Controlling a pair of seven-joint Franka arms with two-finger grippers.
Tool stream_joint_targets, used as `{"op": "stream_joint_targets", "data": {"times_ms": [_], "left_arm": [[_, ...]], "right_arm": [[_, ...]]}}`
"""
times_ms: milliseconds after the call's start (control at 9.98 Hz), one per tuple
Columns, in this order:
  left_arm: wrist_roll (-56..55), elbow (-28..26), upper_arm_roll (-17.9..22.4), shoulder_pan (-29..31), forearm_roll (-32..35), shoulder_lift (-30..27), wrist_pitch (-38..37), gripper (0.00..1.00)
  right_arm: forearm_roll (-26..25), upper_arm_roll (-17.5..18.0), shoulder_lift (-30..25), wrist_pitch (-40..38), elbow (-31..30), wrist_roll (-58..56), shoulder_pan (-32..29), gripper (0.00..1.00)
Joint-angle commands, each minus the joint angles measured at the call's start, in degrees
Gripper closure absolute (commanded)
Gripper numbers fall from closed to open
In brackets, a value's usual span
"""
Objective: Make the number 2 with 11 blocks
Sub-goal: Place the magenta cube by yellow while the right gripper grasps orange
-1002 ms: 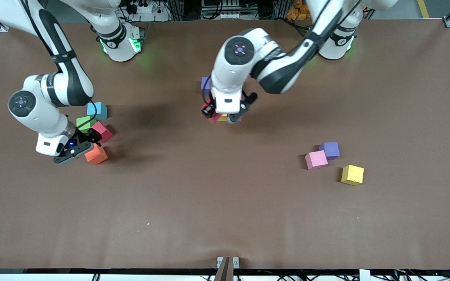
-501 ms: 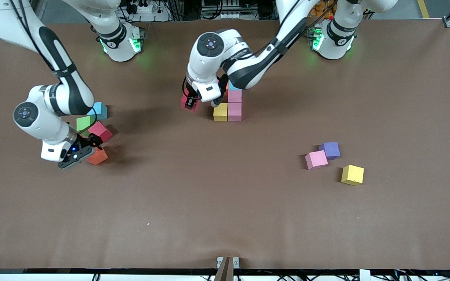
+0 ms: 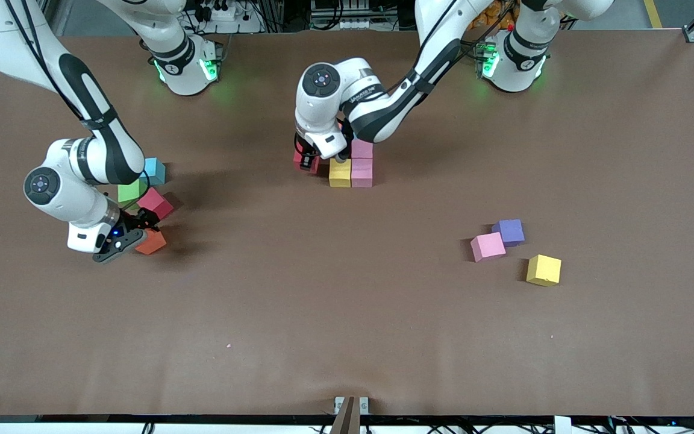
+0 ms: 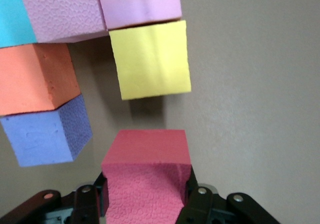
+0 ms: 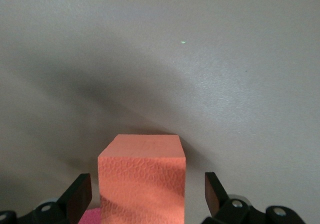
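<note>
I should grab the orange block by its opposite sides with my right gripper next. Then I can extend the number 2.
My left gripper [image 3: 311, 161] [image 4: 147, 190] is shut on a red block [image 3: 305, 160] [image 4: 147, 149], low beside the yellow block [image 3: 340, 173] [image 4: 150, 59] of the partly built number 2, toward the right arm's end. That group also holds two pink blocks [image 3: 362, 172] [image 4: 137, 4], an orange block [image 4: 35, 79], a purple one [image 4: 45, 134] and a light blue one [image 4: 12, 14], mostly hidden under the arm in the front view. My right gripper [image 3: 133, 238] [image 5: 147, 191] stands open around another orange block [image 3: 154, 242] [image 5: 142, 164] on the table, not touching it.
Near the right gripper lie a red block [image 3: 155, 203], a green cube [image 3: 130, 191] and a light blue block [image 3: 154, 170]. Toward the left arm's end lie a pink block [image 3: 487, 246], a purple block [image 3: 508, 231] and a yellow block [image 3: 543, 269].
The left gripper carried the red block off the group toward the right arm's end, then back close beside the yellow block. The right gripper sank slightly around the orange block.
</note>
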Motion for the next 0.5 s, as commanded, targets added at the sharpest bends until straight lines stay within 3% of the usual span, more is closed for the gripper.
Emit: {"op": "stream_joint_targets", "data": {"times_ms": [0, 401], "left_arm": [[-2.1, -0.8, 0.4, 0.1, 1.3, 0.9, 2.7, 0.46], [-2.7, -0.8, 1.3, 0.1, 1.1, 2.9, 5.0, 0.46]], "right_arm": [[1.0, 0.6, 0.7, 0.3, 0.7, -2.0, -0.7, 0.00], [1.0, 0.6, 3.3, 1.0, 1.3, -2.0, -0.4, 0.00]]}}
